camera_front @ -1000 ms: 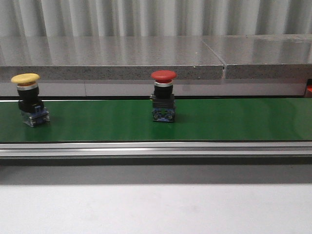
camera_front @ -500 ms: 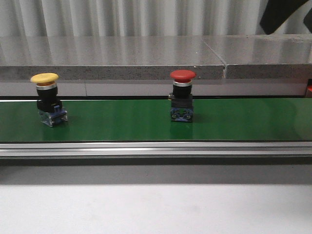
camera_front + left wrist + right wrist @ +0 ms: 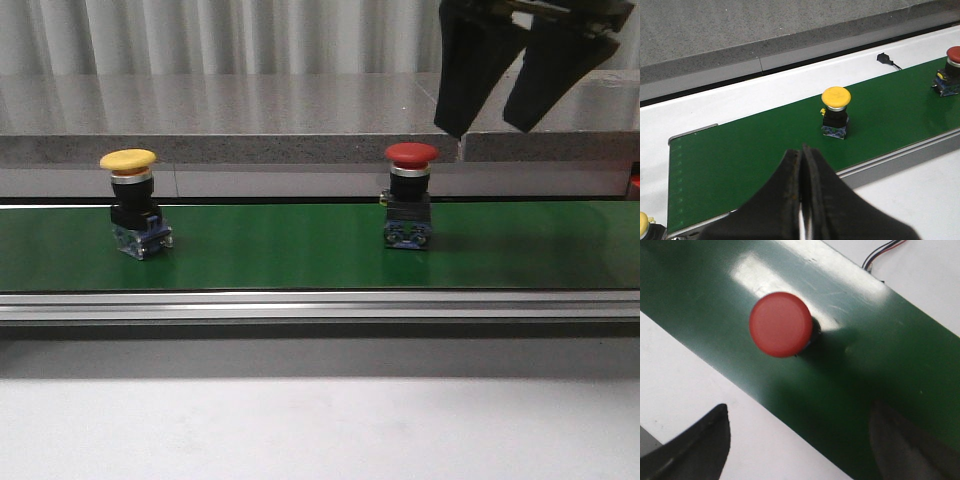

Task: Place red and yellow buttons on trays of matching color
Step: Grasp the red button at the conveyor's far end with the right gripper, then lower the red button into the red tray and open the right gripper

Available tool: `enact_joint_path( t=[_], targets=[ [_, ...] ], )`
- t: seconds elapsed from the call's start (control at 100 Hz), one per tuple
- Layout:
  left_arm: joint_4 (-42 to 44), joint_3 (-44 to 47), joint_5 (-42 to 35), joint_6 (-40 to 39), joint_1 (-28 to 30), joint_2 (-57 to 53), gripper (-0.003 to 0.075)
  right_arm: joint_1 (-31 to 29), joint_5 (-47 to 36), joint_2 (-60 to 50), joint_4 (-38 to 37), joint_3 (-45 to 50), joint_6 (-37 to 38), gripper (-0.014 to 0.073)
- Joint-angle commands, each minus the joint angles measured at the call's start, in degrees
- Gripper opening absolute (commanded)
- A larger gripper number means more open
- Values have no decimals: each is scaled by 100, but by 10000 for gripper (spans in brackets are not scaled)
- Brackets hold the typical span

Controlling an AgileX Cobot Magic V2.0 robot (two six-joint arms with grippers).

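Observation:
My right fingers are above the red button's cap [image 3: 411,154], over the green belt. My right gripper should go down to the cap before it closes on it.
A yellow button [image 3: 130,200] stands upright on the green belt [image 3: 270,250] at the left, and a red button [image 3: 410,195] stands right of centre. My right gripper [image 3: 487,125] hangs open above and just right of the red button, not touching it. From its wrist, the red button's cap [image 3: 781,324] lies ahead of the open right gripper [image 3: 800,412]. My left gripper [image 3: 802,150] is shut on nothing, over the belt's near edge, short of the yellow button [image 3: 835,100]. The red button [image 3: 952,62] shows at that view's edge. A red tray's edge is in view at the far right of the front picture.
A metal rail [image 3: 320,305] borders the belt's near side, with a white tabletop [image 3: 320,430] in front. A grey stone ledge [image 3: 230,120] runs behind. Another yellow button [image 3: 644,224] sits off the belt's end. A black cable plug [image 3: 883,57] lies beyond the belt.
Both buttons have travelled right along the belt. My right gripper has come down into the front view from the top right, open, above the red button.

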Motion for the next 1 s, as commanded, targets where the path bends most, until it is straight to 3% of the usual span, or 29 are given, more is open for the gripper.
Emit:
enact_joint_path(
  t=[0.0,0.3,0.37,0.49,0.59,0.78,0.99],
  targets=[
    [-187,-144,-339,-12,-55,16,-20,11,-19,-1,152,-334,-294,572],
    [-187,-144,-339,-12,-55,16,-20,11,-300,566,185,-515,-634,552],
    [-187,-144,-339,-12,-55,16,-20,11,-474,593,185,-515,-634,469],
    [-187,-144,-339,-12,-55,16,-20,11,-591,572,185,-515,-634,246],
    [-187,-144,-339,-12,-55,16,-20,-30,-612,542,180,-515,-634,148],
    [-187,-144,-339,-12,-55,16,-20,-401,-648,347,185,-515,-634,133],
    [-187,-144,-339,-12,-55,16,-20,-1322,-806,-9,185,-515,-500,133]
  ],
)
